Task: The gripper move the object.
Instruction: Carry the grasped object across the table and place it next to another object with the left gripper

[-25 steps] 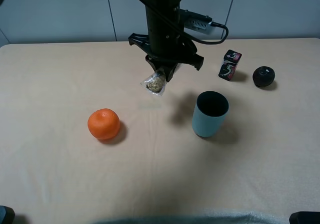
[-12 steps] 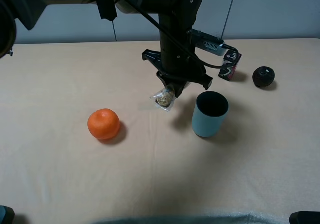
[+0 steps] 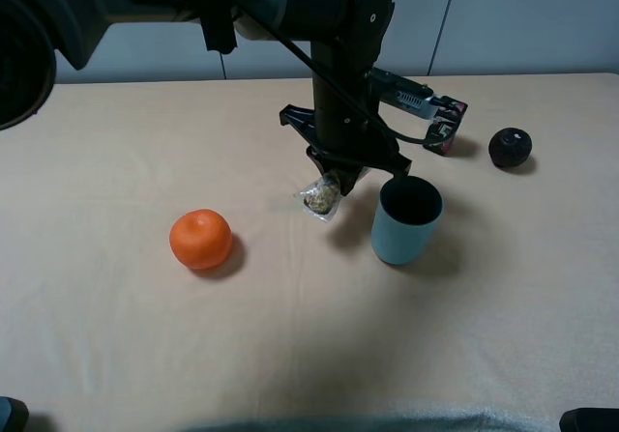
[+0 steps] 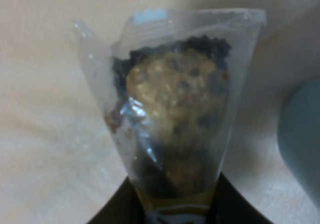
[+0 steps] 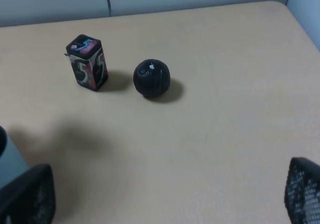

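Note:
The clear plastic packet's lower end is over the table beside the cup (image 3: 406, 221), so it is now time for my left gripper to open.
My left gripper (image 3: 340, 175) is shut on the middle of the clear plastic packet of gold-brown chocolates (image 3: 321, 197). The packet hangs from it just above the table, close to the left of the blue-grey cup (image 3: 406, 221). In the left wrist view the packet (image 4: 175, 108) fills the frame, with the dark fingers (image 4: 117, 210) clamped on its middle and the cup's wall (image 4: 302, 134) beside it. My right gripper (image 5: 167, 184) is open and empty, and only its two finger pads (image 5: 27, 196) show.
An orange fruit (image 3: 201, 240) lies at the left of the table. A black patterned small box (image 3: 446, 127) and a dark round ball (image 3: 510, 148) stand at the back right, also in the right wrist view as the box (image 5: 88, 62) and the ball (image 5: 151, 77).
My left gripper has moved right and lower with the packet, from the table's middle back to close beside the cup. The other objects have not moved.

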Robot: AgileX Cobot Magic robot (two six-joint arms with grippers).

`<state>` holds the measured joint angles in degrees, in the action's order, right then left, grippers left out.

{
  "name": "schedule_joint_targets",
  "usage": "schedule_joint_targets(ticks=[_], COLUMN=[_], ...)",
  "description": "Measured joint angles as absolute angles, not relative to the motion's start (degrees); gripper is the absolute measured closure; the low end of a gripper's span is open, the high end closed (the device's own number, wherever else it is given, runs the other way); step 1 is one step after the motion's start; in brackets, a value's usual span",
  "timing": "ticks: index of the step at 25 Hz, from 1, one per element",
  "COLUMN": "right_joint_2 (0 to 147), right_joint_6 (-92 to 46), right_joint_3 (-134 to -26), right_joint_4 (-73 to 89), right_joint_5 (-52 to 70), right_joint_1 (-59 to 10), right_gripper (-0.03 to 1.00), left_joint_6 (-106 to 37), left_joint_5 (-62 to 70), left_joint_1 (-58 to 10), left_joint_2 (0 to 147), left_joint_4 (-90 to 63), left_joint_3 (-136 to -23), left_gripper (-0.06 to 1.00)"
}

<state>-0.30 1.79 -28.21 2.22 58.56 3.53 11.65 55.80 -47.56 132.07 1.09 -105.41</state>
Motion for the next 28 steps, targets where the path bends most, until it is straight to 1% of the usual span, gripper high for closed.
schedule_joint_targets(ticks=[20, 23, 28], right_joint_2=[-0.30, -0.30, -0.30], right_joint_6=[1.72, 1.72, 1.72], right_joint_3=[-28.21, -28.21, -28.21], right_joint_4=[2.22, 2.22, 2.22], right_joint_5=[58.61, 58.61, 58.61], right_joint_1=[3.53, 3.53, 3.53], right_gripper=[0.27, 0.27, 0.27], left_joint_6=[12.24, 12.24, 12.30], left_joint_5=[54.42, 54.42, 54.36], left_joint_1=[-47.56, -47.56, -47.56], left_joint_2=[132.07, 132.07, 132.07], left_joint_4=[1.09, 1.09, 1.09], left_joint_3=[-105.41, -105.41, -105.41], left_gripper=[0.73, 0.69, 0.57])
